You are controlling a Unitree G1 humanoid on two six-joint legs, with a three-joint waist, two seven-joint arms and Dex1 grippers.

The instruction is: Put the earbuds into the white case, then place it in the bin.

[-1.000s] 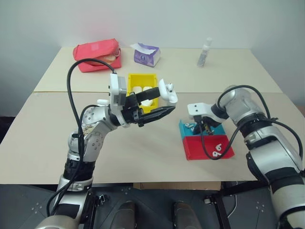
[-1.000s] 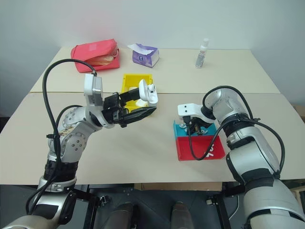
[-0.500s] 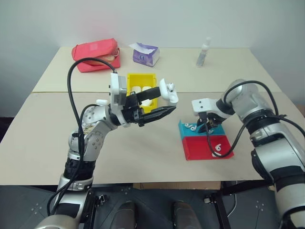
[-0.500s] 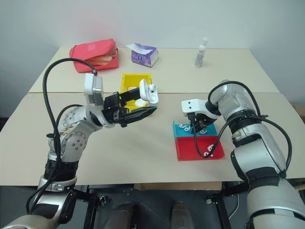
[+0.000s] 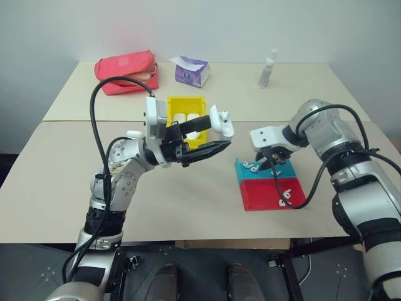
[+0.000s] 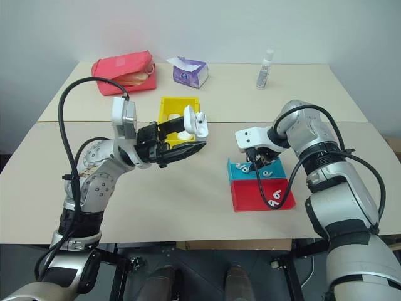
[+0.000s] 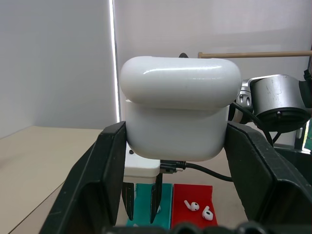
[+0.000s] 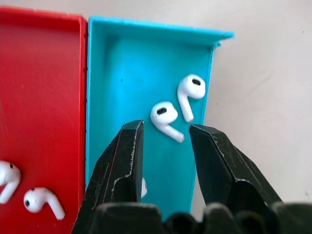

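The earbud's stem [image 8: 174, 132] should stay free to slide into the white case, so my right gripper should next pick up the earbud by its rounded head [image 8: 164, 113].
My left gripper [image 5: 215, 134] is shut on the white case [image 7: 180, 112], holding it in the air in front of the yellow bin [image 5: 186, 100]. The case's lid stands open, tipped back from its body. My right gripper [image 8: 165, 127] hangs open just above the teal tray [image 8: 117, 73], pointing down, with nothing between its fingers. Two earbuds [image 8: 163, 117] lie in the teal tray right beyond its fingertips. Two more earbuds [image 8: 39, 201] lie in the red tray [image 5: 260, 195] beside it.
White items lie inside the yellow bin. A red pouch [image 5: 127, 72], a purple tissue box [image 5: 192, 71] and a small clear bottle [image 5: 268, 69] stand along the far side of the table. The two trays sit near the table's front right.
My right gripper has opened and lifted slightly out of the teal tray, its wrist rolling a little. The left gripper and the case have stayed still.
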